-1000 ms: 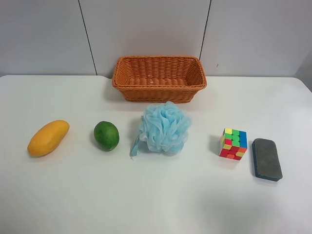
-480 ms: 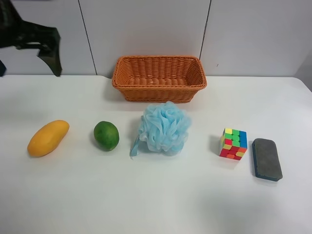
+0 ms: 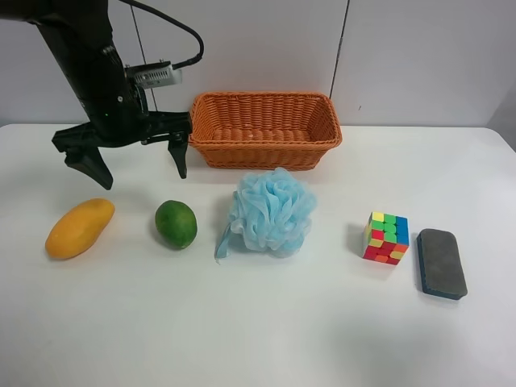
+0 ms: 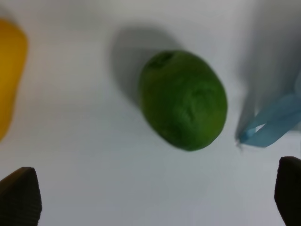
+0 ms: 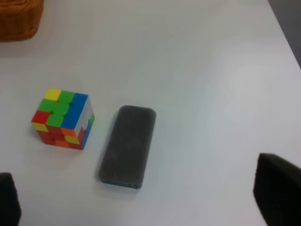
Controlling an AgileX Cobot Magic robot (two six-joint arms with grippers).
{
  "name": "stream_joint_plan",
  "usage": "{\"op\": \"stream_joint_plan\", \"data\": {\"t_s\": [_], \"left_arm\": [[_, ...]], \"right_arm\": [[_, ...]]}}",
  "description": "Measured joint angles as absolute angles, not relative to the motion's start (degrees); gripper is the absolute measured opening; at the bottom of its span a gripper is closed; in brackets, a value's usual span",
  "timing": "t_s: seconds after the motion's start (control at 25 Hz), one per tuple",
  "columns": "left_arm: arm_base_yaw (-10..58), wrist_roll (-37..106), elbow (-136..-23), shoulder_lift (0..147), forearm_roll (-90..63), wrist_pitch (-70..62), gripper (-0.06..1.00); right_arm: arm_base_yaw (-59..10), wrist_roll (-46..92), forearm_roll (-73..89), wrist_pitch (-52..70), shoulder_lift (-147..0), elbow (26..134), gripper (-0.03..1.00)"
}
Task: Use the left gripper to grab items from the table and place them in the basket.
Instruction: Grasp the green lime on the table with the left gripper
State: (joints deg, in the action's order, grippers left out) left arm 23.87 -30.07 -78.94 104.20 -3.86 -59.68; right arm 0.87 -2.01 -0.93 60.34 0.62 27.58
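My left gripper grabs the round green fruit (image 3: pixel 176 223) by its rounded sides next. Then the fruit goes in the wicker basket (image 3: pixel 263 153).
My left gripper (image 3: pixel 133 165) is open wide and empty, hanging above the table (image 3: pixel 258 339) behind the round green fruit (image 3: pixel 176 223) and the yellow-orange mango (image 3: pixel 79 228). In the left wrist view the fruit (image 4: pixel 183 100) lies ahead of the open gripper (image 4: pixel 153 197), with the mango's edge (image 4: pixel 9 75) and the pouf's ribbon (image 4: pixel 273 122) to either side. The pale blue pouf (image 3: pixel 271 212), puzzle cube (image 3: pixel 386 238) and dark eraser (image 3: pixel 441 263) lie in a row. The empty wicker basket (image 3: pixel 263 153) stands behind the pouf. My right gripper (image 5: pixel 141 202) is open above the eraser (image 5: pixel 128 146) and cube (image 5: pixel 62 118).
Grey wall panels (image 3: pixel 242 40) rise just behind the basket. The table's rounded far corner (image 3: pixel 500 133) shows at the exterior high view's right. A basket corner (image 5: pixel 19 19) shows in the right wrist view.
The left arm has come into the exterior high view from the upper left and dropped to hang open behind the mango and green fruit. The items have not moved.
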Motion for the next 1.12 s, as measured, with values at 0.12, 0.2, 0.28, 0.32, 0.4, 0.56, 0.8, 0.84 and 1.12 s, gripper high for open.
{"op": "stream_joint_plan", "data": {"t_s": [0.12,0.2,0.28,0.32,0.4,0.56,0.8,0.84,1.12], "left_arm": [[23.87,-30.13,-78.94,106.67,-5.13,-57.73,0.99],[23.87,-30.13,-78.94,108.19,-6.11,-56.65,0.99],[23.87,-30.19,-78.94,109.44,-7.23,-55.66,0.99],[23.87,-30.18,-78.94,110.01,-7.63,-55.16,0.99],[23.87,-30.18,-78.94,111.09,-8.19,-54.68,0.99],[23.87,-30.18,-78.99,113.58,-8.61,-54.57,0.99],[23.87,-30.18,-78.99,117.13,-8.89,-52.88,0.99],[23.87,-30.18,-78.99,117.78,-8.89,-52.56,0.99],[23.87,-30.07,-78.99,119.98,-8.80,-51.28,0.99]], "right_arm": [[0.87,-2.01,-0.93,60.34,0.62,27.58,0.99],[0.87,-2.01,-0.93,60.34,0.62,27.58,0.99],[0.87,-2.01,-0.93,60.34,0.62,27.58,0.99],[0.87,-2.01,-0.93,60.34,0.62,27.58,0.99],[0.87,-2.01,-0.93,60.34,0.62,27.58,0.99],[0.87,-2.01,-0.93,60.34,0.62,27.58,0.99],[0.87,-2.01,-0.93,60.34,0.62,27.58,0.99],[0.87,-2.01,-0.93,60.34,0.62,27.58,0.99],[0.87,-2.01,-0.93,60.34,0.62,27.58,0.99]]}}
